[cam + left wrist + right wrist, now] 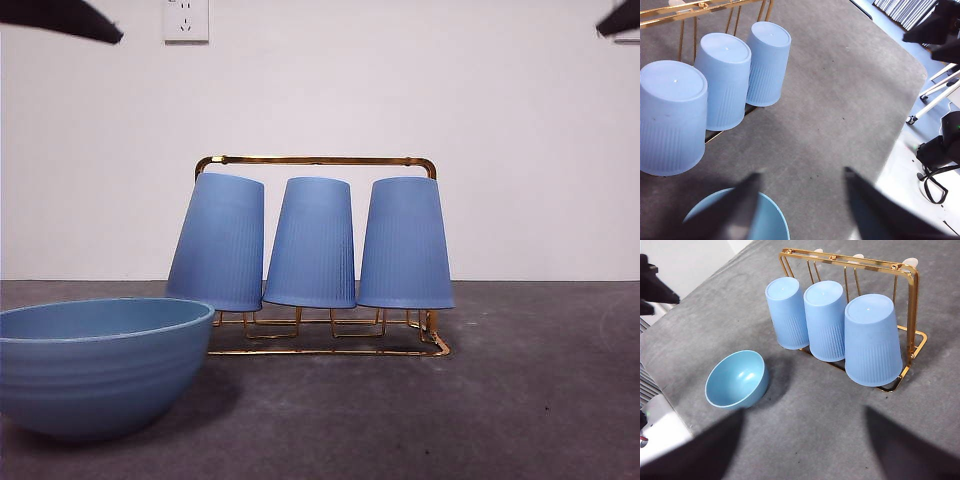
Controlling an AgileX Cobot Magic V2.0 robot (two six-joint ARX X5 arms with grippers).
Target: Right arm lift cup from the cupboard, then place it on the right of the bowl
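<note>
My right gripper will hold the cup out to my left gripper with the open end first, so it will next take hold of the ribbed light-blue cup by its closed base end (pixel 405 197).
Three light-blue ribbed cups hang upside down on the pegs of the gold wire rack (pixel 315 160): left (pixel 215 240), middle (pixel 312 243), right (pixel 405 243). The wide blue bowl (pixel 95 365) stands on the table in front of the rack's left end. My right gripper (pixel 805 411) is open and empty, high above the table, apart from the cups (pixel 872 340) and the bowl (pixel 737 379). My left gripper (pixel 801 172) is open and empty above the bowl (pixel 765 220). In the front view both arms show only as black tips at the top corners (pixel 60 18) (pixel 620 18).
The dark grey table (pixel 520 400) runs to the right of the bowl and rack. A white wall with a socket (pixel 186 20) stands behind. The left wrist view shows the table's rounded edge (pixel 912 85) and the other arm (pixel 937 30).
</note>
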